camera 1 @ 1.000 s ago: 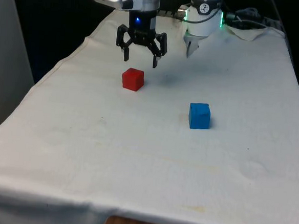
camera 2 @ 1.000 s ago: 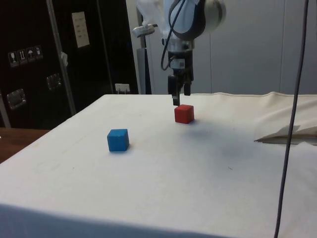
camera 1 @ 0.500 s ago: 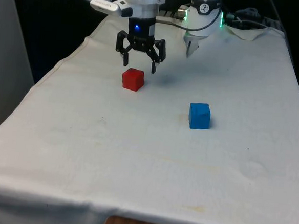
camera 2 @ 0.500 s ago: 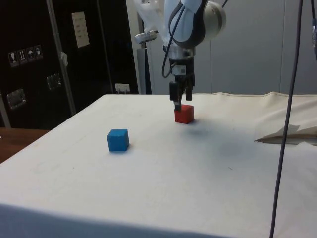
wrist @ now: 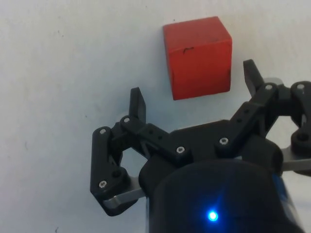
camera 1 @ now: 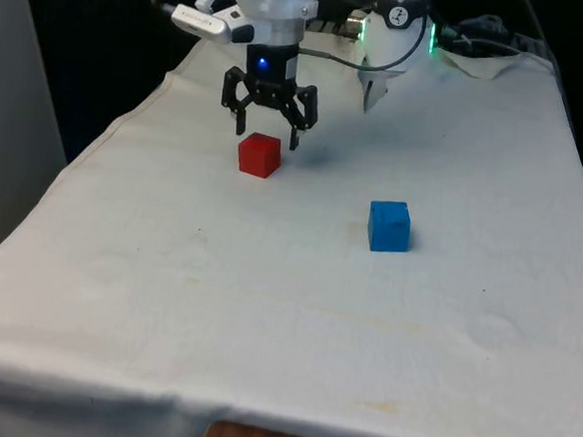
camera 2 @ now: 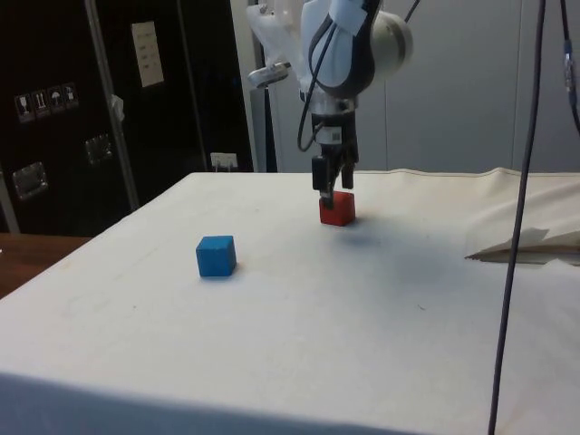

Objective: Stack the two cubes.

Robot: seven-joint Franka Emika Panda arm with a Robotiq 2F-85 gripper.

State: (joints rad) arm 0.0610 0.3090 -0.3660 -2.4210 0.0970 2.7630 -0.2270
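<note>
My gripper grabs the red cube's opposite upright sides next, to stack the red cube (camera 1: 259,155) on the blue cube (camera 1: 388,226).
A red cube (camera 1: 259,155) rests on the white cloth towards the far end of the table, at the front view's left; it also shows as the red cube (camera 2: 337,208) and the red cube (wrist: 198,57). A blue cube (camera 1: 388,226) sits apart, nearer and to the front view's right, also seen as the blue cube (camera 2: 216,256). My gripper (camera 1: 267,135) hangs open just above and slightly behind the red cube, one finger off each side. In the side view the gripper (camera 2: 331,188) is just over the cube's top. In the wrist view the gripper (wrist: 194,91) holds nothing.
Crumpled white cloth (camera 1: 483,62) and cables lie at the table's far right corner. The table's left edge (camera 1: 107,141) is well to the left of the red cube. Open cloth (camera 1: 295,309) stretches towards the near edge.
The gripper has come down and shifted a little to the front view's left, closing in on the red cube. Both cubes have stayed put.
</note>
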